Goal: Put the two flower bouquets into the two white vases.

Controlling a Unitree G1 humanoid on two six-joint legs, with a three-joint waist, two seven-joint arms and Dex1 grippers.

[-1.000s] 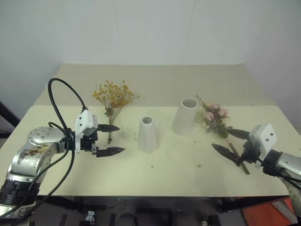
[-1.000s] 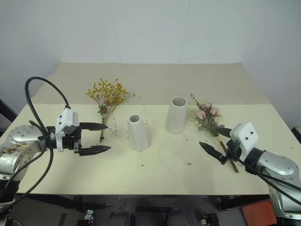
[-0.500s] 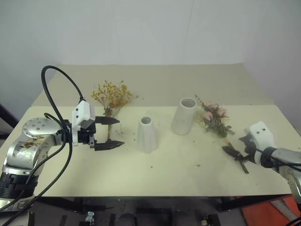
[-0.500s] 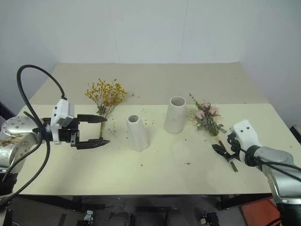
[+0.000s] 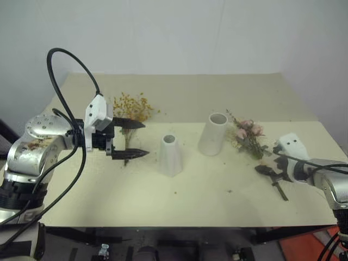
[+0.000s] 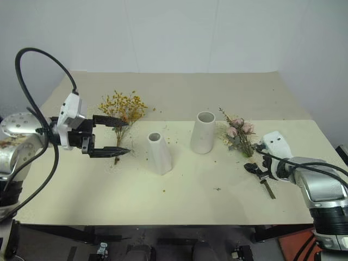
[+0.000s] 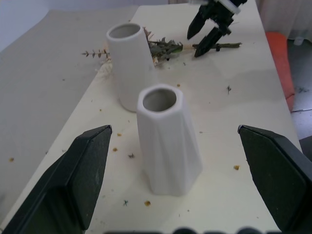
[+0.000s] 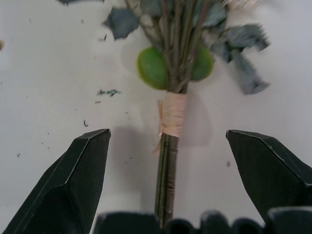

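My right gripper closes now, since in the right wrist view the taped stem (image 8: pixel 171 117) stands between its fingers. Closing now would catch the pink rose bouquet.
The yellow-orange bouquet (image 5: pixel 130 107) lies on the table at back left. My left gripper (image 5: pixel 142 139) hangs open above its stems and points right at the shorter white vase (image 5: pixel 170 155). This vase (image 7: pixel 168 141) stands upright between the left fingers (image 7: pixel 83 170) in the left wrist view. The taller vase (image 5: pixel 213 134) stands behind and to its right. Right of it lies the pink rose bouquet (image 5: pixel 249 135). My right gripper (image 5: pixel 270 165) tips down, open, over the bouquet's taped stem (image 8: pixel 171 117), one finger on each side, holding nothing.
Small dried petals and crumbs are scattered over the pale table (image 5: pixel 217 201). A second, beige table (image 5: pixel 190 92) adjoins at the back against a white wall. The table's right edge lies close to my right arm.
My left gripper has risen and drifted toward the yellow bouquet's stems. My right gripper has tipped downward and moved out over the rose bouquet's stem. Both stay open.
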